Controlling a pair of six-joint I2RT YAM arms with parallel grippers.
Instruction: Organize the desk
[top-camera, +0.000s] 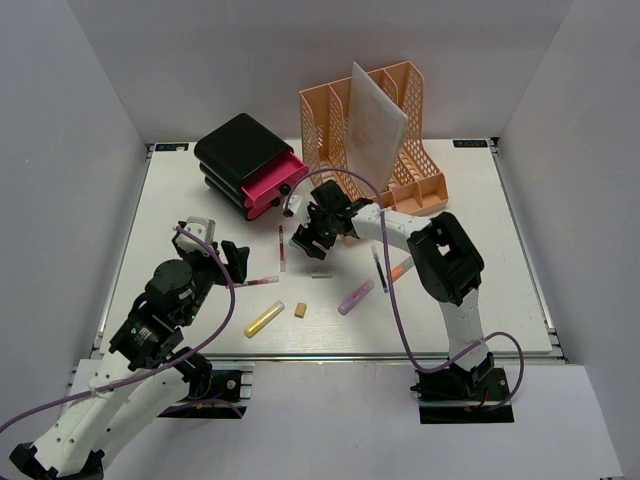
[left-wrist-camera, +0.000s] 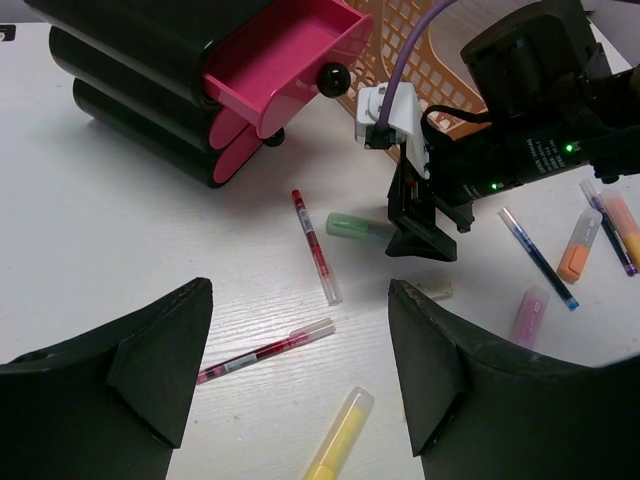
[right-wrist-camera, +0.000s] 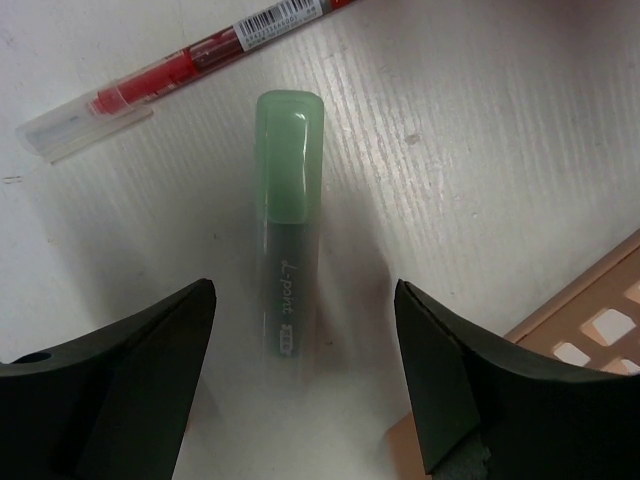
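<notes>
My right gripper grabs the green highlighter by its grey body (right-wrist-camera: 287, 295) next, which leaves the green cap free to enter the pink drawer.
The white desk (top-camera: 180, 210) holds scattered stationery. My right gripper (top-camera: 310, 236) is open and hovers low over a green highlighter (right-wrist-camera: 288, 250), which lies flat between its jaws, nearer the left one and touching neither. My left gripper (top-camera: 236, 262) is open and empty above a red pen (left-wrist-camera: 265, 352) and a yellow highlighter (left-wrist-camera: 340, 435). A second red pen (top-camera: 281, 248) lies between the two grippers. The left wrist view also shows the green highlighter (left-wrist-camera: 355, 226) just under the right gripper (left-wrist-camera: 420, 238).
A black drawer unit (top-camera: 238, 150) with an open pink drawer (top-camera: 270, 185) stands at the back. An orange file rack (top-camera: 395, 140) holds a stiff white board. A purple highlighter (top-camera: 355, 297), a blue pen (top-camera: 379, 270), an orange highlighter (top-camera: 400, 268) and a small eraser (top-camera: 300, 310) lie nearby.
</notes>
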